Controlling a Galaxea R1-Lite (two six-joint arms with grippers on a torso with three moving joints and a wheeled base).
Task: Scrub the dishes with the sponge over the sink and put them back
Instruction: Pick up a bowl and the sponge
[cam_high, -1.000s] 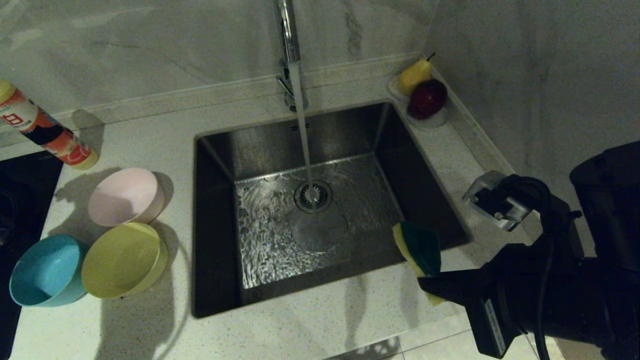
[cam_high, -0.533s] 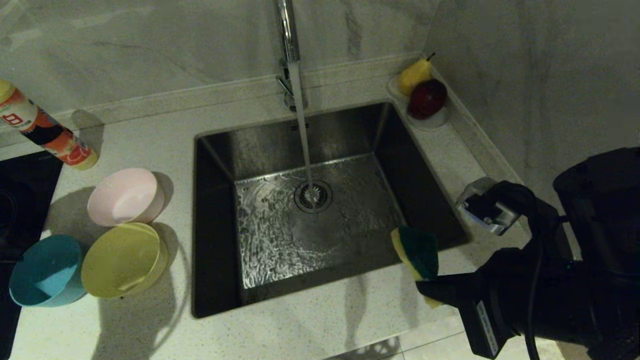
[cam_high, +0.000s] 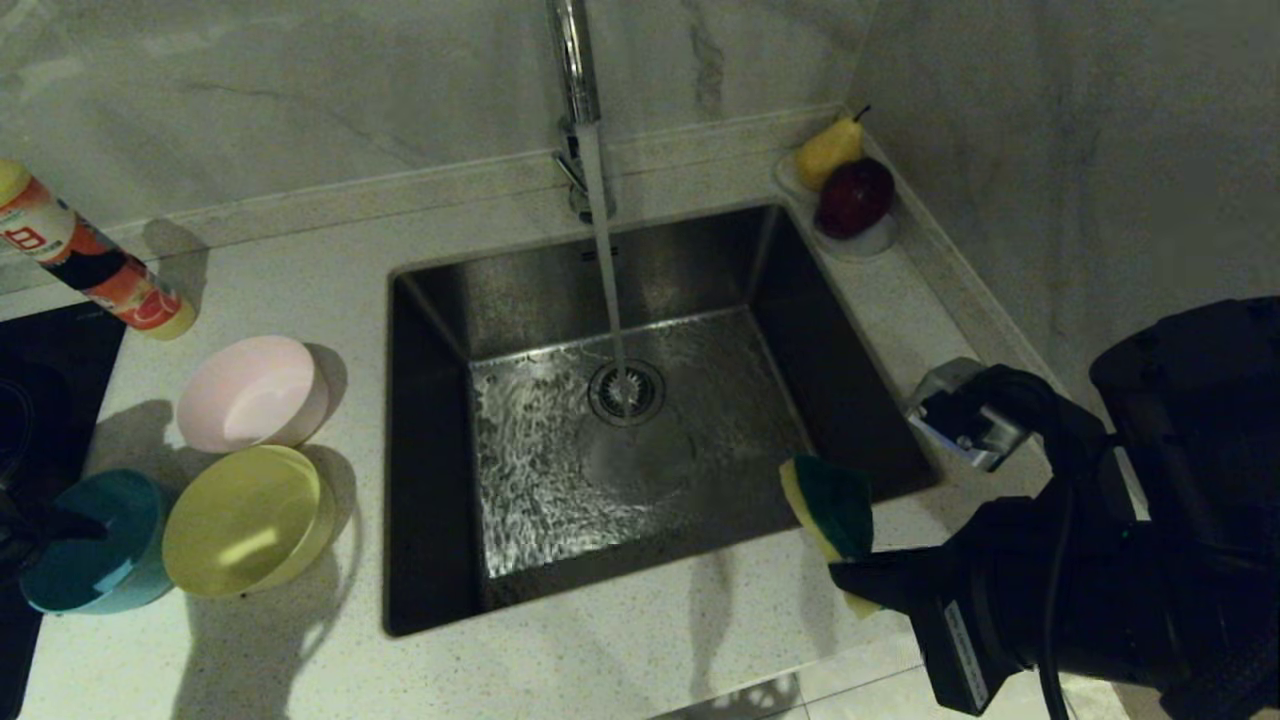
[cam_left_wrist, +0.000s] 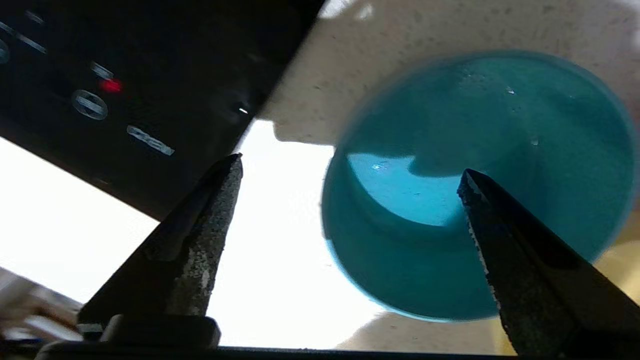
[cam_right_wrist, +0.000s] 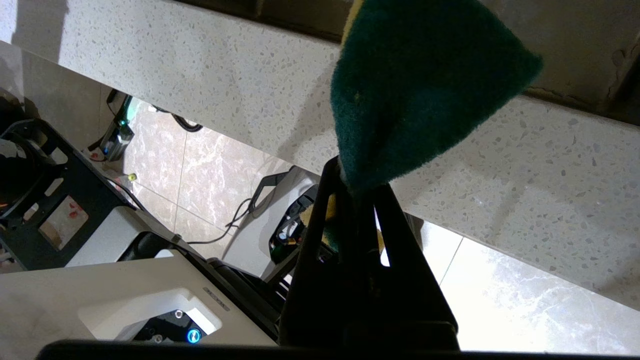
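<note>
My left gripper's fingers hover above the rim (cam_high: 28, 590) (cam_left_wrist: 324, 210) of the blue bowl, so closing now would miss it. The gripper moves down first, as the next move.
Three dishes stand on the counter left of the sink (cam_high: 440, 300): a pink bowl (cam_high: 252, 392), a yellow bowl (cam_high: 248, 520) and a blue bowl (cam_high: 90, 555). My left gripper (cam_left_wrist: 350, 167) hangs open over the blue bowl (cam_left_wrist: 475, 150), holding nothing. One finger is above the bowl's inside and the other is outside its rim; a dark fingertip (cam_high: 50, 524) shows at the head view's left edge. My right gripper (cam_high: 850, 580) is shut on the sponge (cam_high: 830, 505), whose green face is turned up over the sink's front right corner. The wrist view shows the sponge (cam_right_wrist: 420, 90) pinched at the tips of the right gripper's (cam_right_wrist: 357, 185) jaws.
Water runs from the tap (cam_high: 575, 60) onto the drain strainer (cam_high: 626, 392). A detergent bottle (cam_high: 95, 270) stands at the back left. A black cooktop (cam_high: 40, 380) borders the bowls. A saucer with a pear and an apple (cam_high: 850, 190) sits in the back right corner.
A left gripper finger has come into view at the left edge over the blue bowl, now in shadow. The right arm with the sponge has drifted slightly left.
</note>
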